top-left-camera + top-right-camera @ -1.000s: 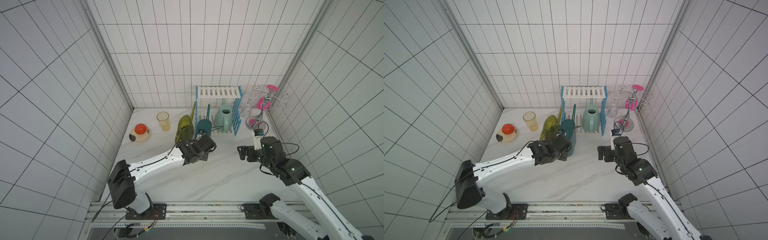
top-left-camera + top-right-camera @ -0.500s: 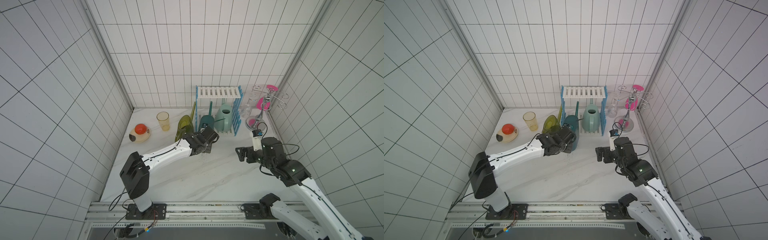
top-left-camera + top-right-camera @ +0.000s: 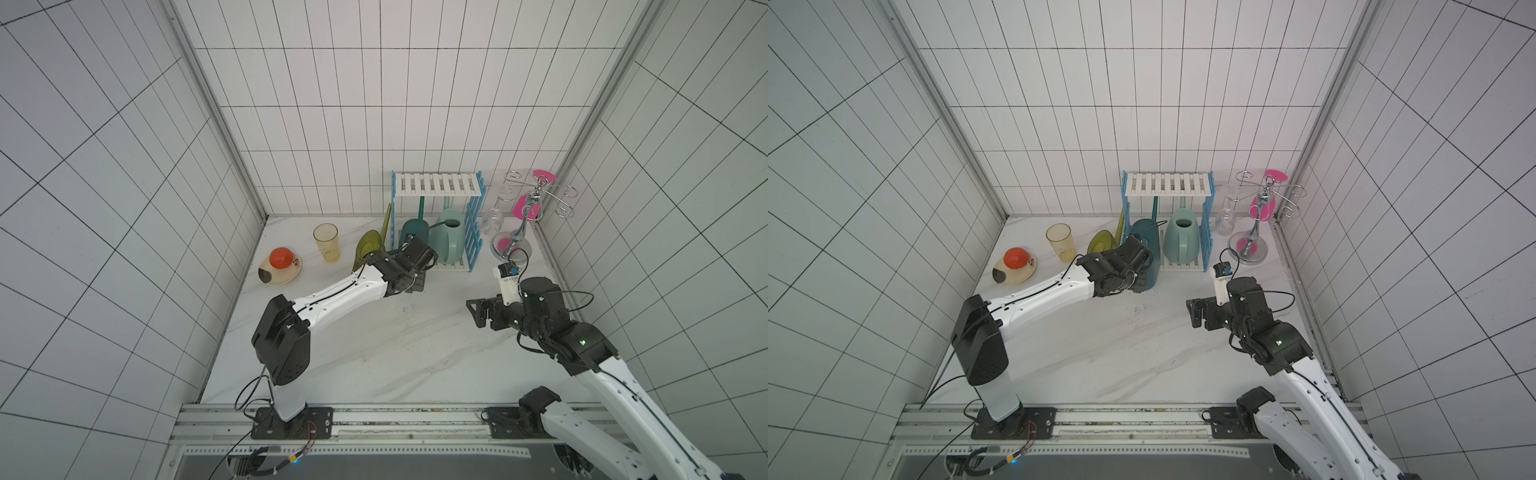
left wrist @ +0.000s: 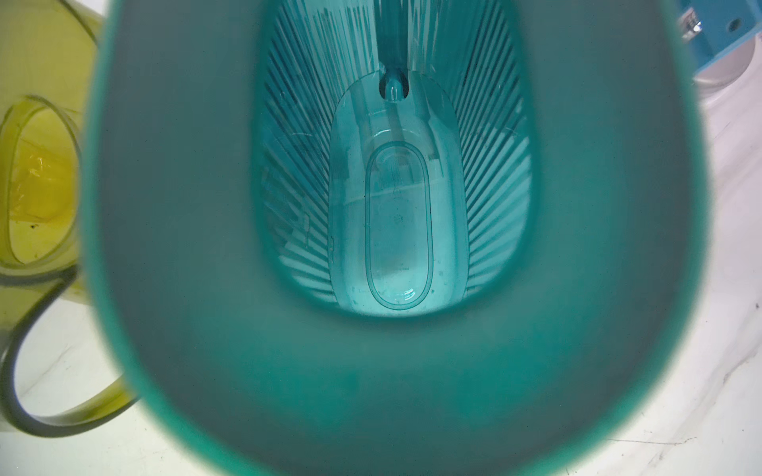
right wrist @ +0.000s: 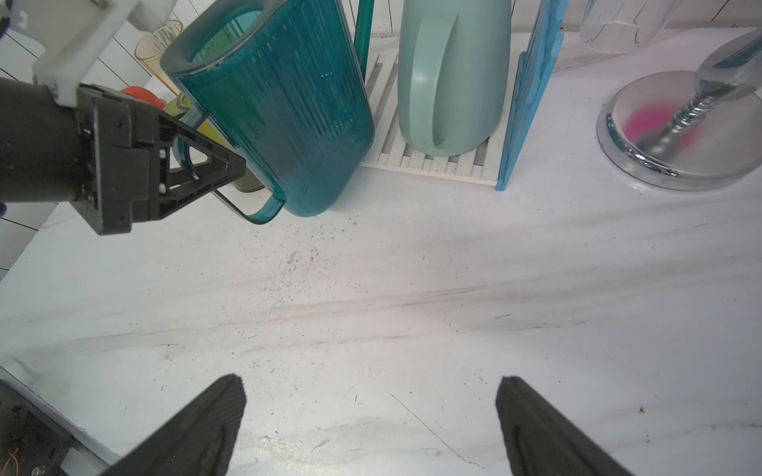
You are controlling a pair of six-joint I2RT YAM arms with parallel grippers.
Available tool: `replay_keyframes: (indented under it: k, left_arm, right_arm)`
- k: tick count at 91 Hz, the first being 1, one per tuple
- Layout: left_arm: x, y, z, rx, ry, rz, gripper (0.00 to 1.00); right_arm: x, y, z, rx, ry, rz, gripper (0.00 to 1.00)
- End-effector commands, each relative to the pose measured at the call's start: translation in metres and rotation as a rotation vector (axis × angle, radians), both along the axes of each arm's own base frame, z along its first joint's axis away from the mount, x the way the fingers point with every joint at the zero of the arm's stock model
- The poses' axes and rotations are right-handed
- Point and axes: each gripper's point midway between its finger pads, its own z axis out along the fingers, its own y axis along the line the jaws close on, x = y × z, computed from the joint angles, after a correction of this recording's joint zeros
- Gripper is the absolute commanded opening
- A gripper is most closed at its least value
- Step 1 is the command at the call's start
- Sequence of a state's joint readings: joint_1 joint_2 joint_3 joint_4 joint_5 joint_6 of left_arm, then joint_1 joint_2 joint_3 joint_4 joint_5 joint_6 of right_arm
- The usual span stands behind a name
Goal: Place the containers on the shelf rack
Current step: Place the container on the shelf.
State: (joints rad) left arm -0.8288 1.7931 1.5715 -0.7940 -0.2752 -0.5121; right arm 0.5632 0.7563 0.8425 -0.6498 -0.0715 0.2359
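Note:
The dark teal container's near side sticks out past the lower shelf, so it's too early to let go. The left gripper should keep holding the container and move it about 13 cm farther into the rack and about 2 cm down first, until its base sits inside the rack.
My left gripper (image 5: 235, 165) is shut on the handle of the dark teal container (image 3: 413, 230) (image 5: 280, 103), which tilts at the front left corner of the shelf rack (image 3: 436, 185). The left wrist view looks straight down into this can (image 4: 396, 206), and my own fingers are hidden there. A pale mint container (image 3: 451, 241) (image 5: 453, 74) stands on the rack's lower shelf (image 5: 433, 165). The olive-yellow container (image 3: 368, 247) (image 4: 37, 185) stands on the table just left of the rack. Out to the right, my right gripper (image 3: 473, 313) (image 5: 371, 383) hangs open and empty over bare table.
A yellow tumbler (image 3: 326, 243) and a cream bowl (image 3: 270, 276) with a red ball stand at the back left. A chrome cup stand (image 3: 528, 216) with pink pieces and a hanging glass (image 3: 492, 218) is right of the rack. Tiled walls close three sides.
My left arm has carried the teal container away from the table's middle and back toward the rack's front left corner. The right arm has barely shifted.

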Motion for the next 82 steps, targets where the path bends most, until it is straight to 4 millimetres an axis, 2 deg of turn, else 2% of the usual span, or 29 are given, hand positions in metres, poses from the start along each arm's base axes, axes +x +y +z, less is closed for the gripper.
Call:
replay_keyframes:
  k: [1, 17, 55, 82]
  left_arm:
    - [0.026, -0.009, 0.024, -0.044, -0.086, 0.005, 0.0]
    - [0.041, -0.014, 0.019, -0.035, -0.085, 0.012, 0.0]
    - [0.074, -0.01, 0.01, 0.007, -0.108, 0.044, 0.0]
    - [0.1, -0.015, 0.007, 0.005, -0.125, 0.051, 0.0]
  right_arm:
    - [0.0, 0.0, 0.006, 0.004, -0.021, 0.009, 0.99]
    - [-0.002, -0.002, 0.009, 0.006, -0.035, 0.007, 0.99]
    - [0.0, -0.001, 0.005, -0.004, -0.029, 0.005, 0.99]
    - [0.0, 0.002, 0.003, -0.003, -0.013, 0.02, 0.99]
